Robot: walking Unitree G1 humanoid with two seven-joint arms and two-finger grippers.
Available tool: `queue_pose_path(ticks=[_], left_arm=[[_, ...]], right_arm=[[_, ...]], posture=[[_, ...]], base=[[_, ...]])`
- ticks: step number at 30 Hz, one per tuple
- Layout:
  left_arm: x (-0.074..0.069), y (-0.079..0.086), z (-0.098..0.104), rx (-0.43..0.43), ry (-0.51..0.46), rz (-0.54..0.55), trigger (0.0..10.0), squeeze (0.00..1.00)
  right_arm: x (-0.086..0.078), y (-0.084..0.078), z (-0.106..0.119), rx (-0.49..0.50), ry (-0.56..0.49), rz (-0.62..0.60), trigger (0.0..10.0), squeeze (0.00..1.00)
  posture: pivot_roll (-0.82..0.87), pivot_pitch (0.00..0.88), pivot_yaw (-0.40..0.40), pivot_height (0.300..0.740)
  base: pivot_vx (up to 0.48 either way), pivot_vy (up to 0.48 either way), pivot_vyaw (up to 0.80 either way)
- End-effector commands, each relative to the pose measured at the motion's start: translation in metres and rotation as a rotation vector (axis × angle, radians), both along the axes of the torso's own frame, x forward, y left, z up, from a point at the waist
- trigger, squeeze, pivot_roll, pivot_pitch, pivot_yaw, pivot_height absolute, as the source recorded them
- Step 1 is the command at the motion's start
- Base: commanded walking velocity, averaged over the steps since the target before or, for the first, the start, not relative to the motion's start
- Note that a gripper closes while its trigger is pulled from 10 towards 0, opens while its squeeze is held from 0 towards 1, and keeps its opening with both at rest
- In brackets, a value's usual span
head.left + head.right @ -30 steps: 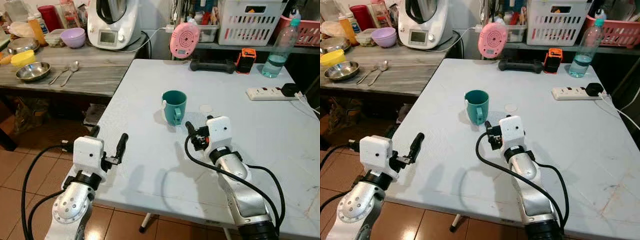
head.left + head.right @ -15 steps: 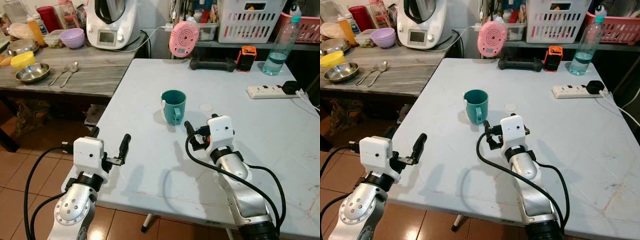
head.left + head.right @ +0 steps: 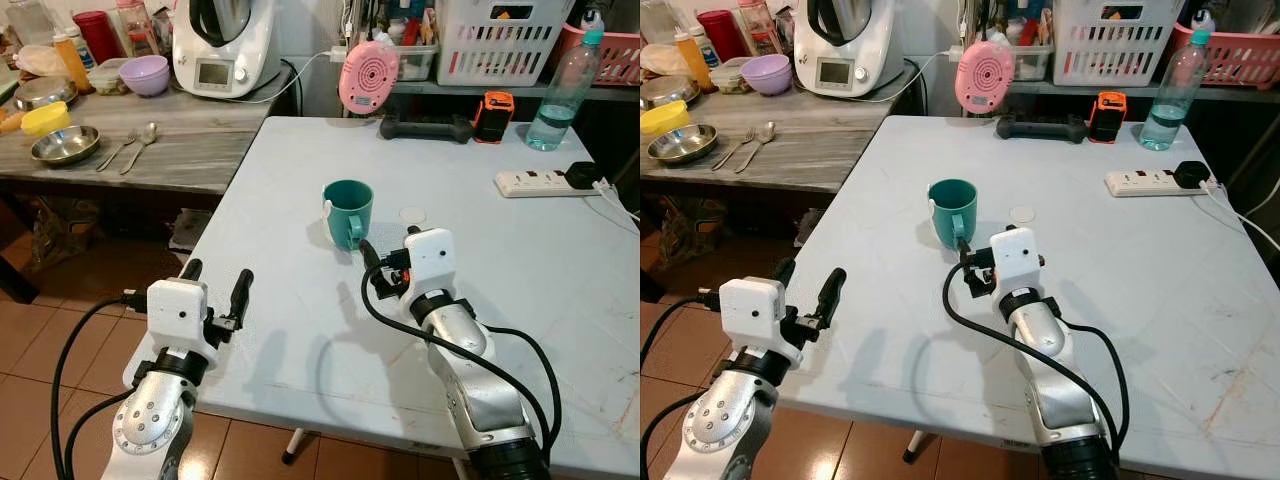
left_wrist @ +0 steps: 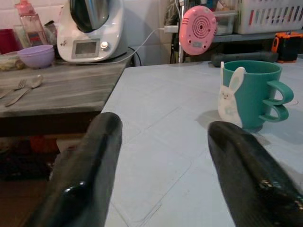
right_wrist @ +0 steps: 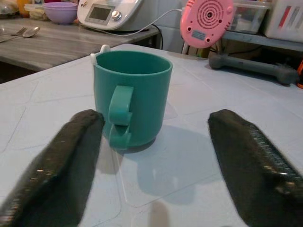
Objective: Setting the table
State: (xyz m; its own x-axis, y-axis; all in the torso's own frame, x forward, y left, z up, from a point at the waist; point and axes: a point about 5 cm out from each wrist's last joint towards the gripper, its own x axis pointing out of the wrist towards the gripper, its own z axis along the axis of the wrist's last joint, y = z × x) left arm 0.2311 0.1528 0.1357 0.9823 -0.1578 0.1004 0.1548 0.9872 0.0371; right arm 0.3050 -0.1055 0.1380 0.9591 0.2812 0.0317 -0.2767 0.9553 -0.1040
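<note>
The right gripper grips the teal mug (image 3: 348, 210) by its handle next, to carry the mug off for setting the table.
A teal mug (image 3: 348, 210) stands upright near the middle of the pale table (image 3: 300, 330), its handle turned toward me. In the left wrist view a small white rabbit figure shows on the mug's (image 4: 251, 92) side. My right gripper (image 3: 388, 246) is open, low over the table just short of the mug, apart from it. The right wrist view has the mug (image 5: 132, 94) straight ahead, nearer one of the fingers (image 5: 66, 165). At the table's near left edge, my left gripper (image 3: 215, 282) is open and holds nothing.
A grey wooden counter (image 3: 190, 150) to the left carries a steel bowl (image 3: 65, 145), spoon and fork (image 3: 135, 145), a purple bowl (image 3: 147, 75) and a white appliance (image 3: 225, 45). At the table's far side are a pink round device (image 3: 368, 78), power strip (image 3: 535, 183) and water bottle (image 3: 565, 90).
My right gripper has edged a little left and closer to the mug. The left gripper has shifted slightly down. The mug has not moved.
</note>
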Motion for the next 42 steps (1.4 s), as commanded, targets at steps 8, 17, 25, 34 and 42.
queue_pose_path(ticks=[8, 17, 25, 34, 42], left_arm=[[0.003, 0.005, 0.0, 0.029, 0.008, 0.034, 10.0, 0.0], [0.004, 0.003, 0.001, 0.022, 0.008, 0.053, 10.0, 0.0], [-0.009, 0.006, -0.001, 0.035, 0.034, 0.063, 10.0, 0.0], [-0.014, 0.009, 0.0, 0.044, 0.047, 0.069, 10.0, 0.0], [-0.016, 0.011, 0.001, 0.054, 0.053, 0.073, 10.0, 0.0]], right_arm=[[0.004, 0.008, -0.001, 0.0, 0.008, 0.022, 10.0, 0.0], [0.019, 0.023, -0.002, 0.038, 0.029, 0.037, 10.0, 0.0], [0.04, 0.03, -0.003, 0.058, 0.05, 0.002, 10.0, 0.0], [0.051, 0.038, -0.002, 0.058, 0.043, 0.002, 0.0, 0.0], [0.057, 0.049, 0.0, 0.058, 0.033, 0.016, 0.0, 0.0]], posture=[[-0.14, 0.047, 0.067, 0.74], [-0.12, 0.058, 0.072, 0.74], [-0.07, 0.099, 0.067, 0.74], [-0.04, 0.119, 0.069, 0.74], [-0.03, 0.122, 0.068, 0.74]], base=[[0.0, 0.0, 0.0], [0.0, 0.0, 0.0], [0.0, 0.0, 0.0], [0.0, 0.0, 0.0], [0.0, 0.0, 0.0]])
